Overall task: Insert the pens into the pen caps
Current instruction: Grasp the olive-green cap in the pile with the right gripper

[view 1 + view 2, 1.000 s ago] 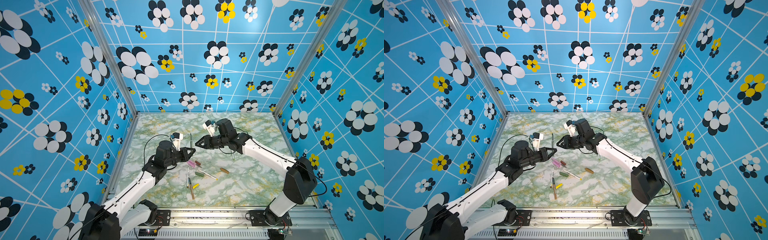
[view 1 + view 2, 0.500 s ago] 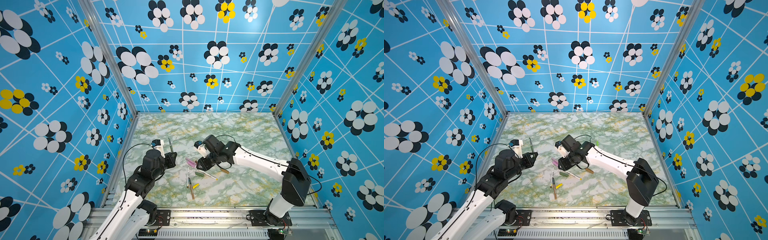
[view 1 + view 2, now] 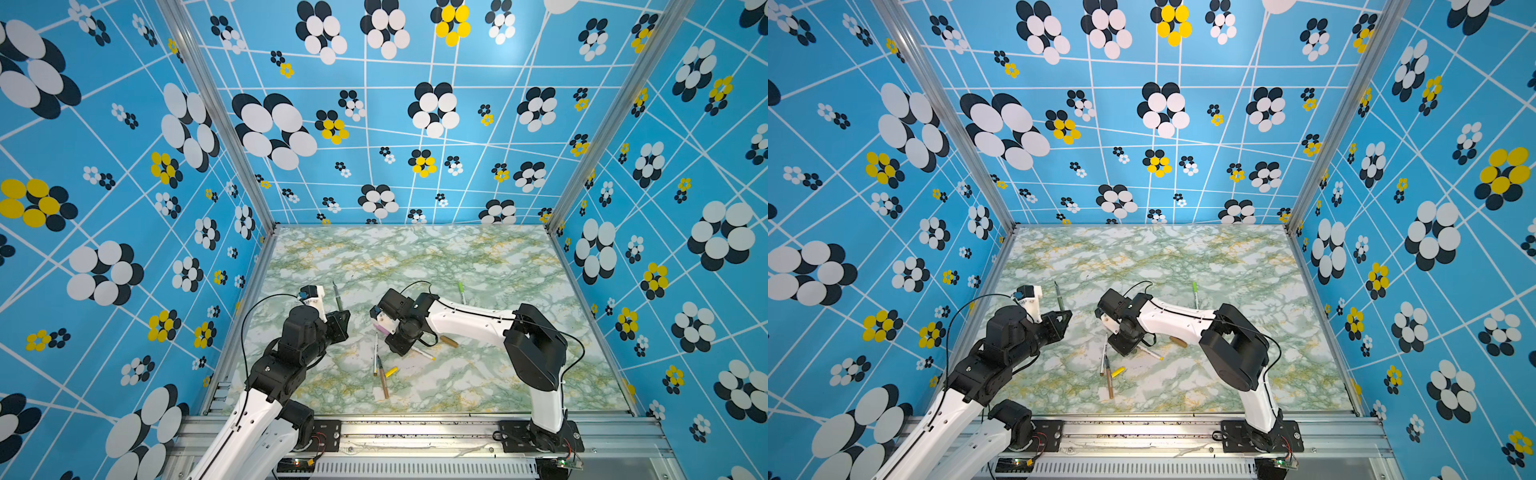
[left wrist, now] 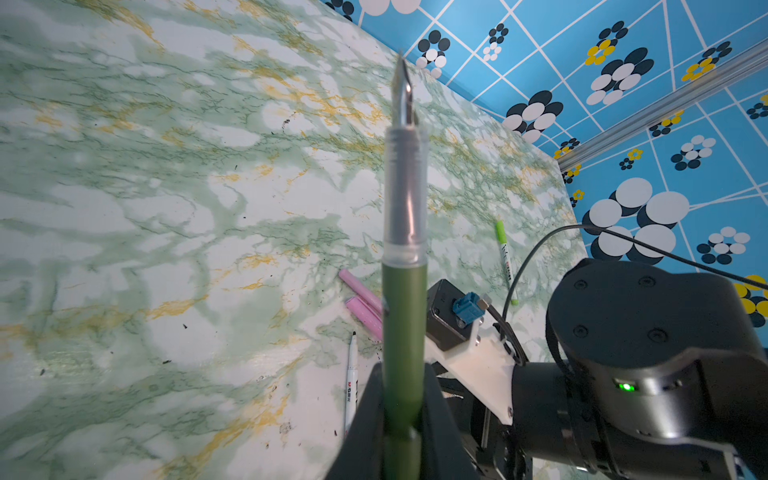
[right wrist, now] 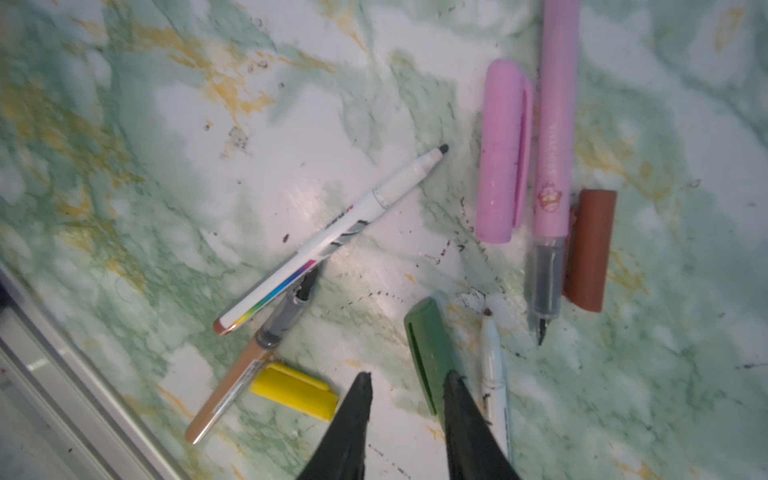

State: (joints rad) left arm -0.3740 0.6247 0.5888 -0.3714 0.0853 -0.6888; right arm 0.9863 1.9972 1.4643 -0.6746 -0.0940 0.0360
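Observation:
My right gripper will next grab the dark green cap (image 5: 428, 345) across its sides. This leaves the open end of the cap free, so the pen can be inserted.
My left gripper (image 3: 338, 322) (image 4: 403, 374) is shut on a dark green pen (image 4: 405, 311) (image 3: 337, 297), held upright with its nib up, at the table's left. My right gripper (image 3: 397, 345) (image 5: 408, 376) hangs open, low over the pile of pens and pen caps. Bare table shows between its jaws, and one finger (image 5: 457, 399) overlaps the dark green cap (image 5: 428, 345). Around it lie a yellow cap (image 5: 293, 390), a pink cap (image 5: 500, 149), a brown cap (image 5: 588, 249), a pink pen (image 5: 552, 145), a white pen (image 5: 332, 237), a tan pen (image 5: 232, 386) and a second white pen (image 5: 494, 374).
A light-green capped pen (image 3: 461, 289) (image 4: 505, 257) lies apart, behind the right arm. Blue patterned walls close in three sides of the marble-look table (image 3: 478, 257). A metal rail (image 3: 415, 432) runs along the front edge.
The grippers were close together above the middle. The left one has drawn back left with the green pen, and the right one has come down over the pile, its jaws slightly narrower.

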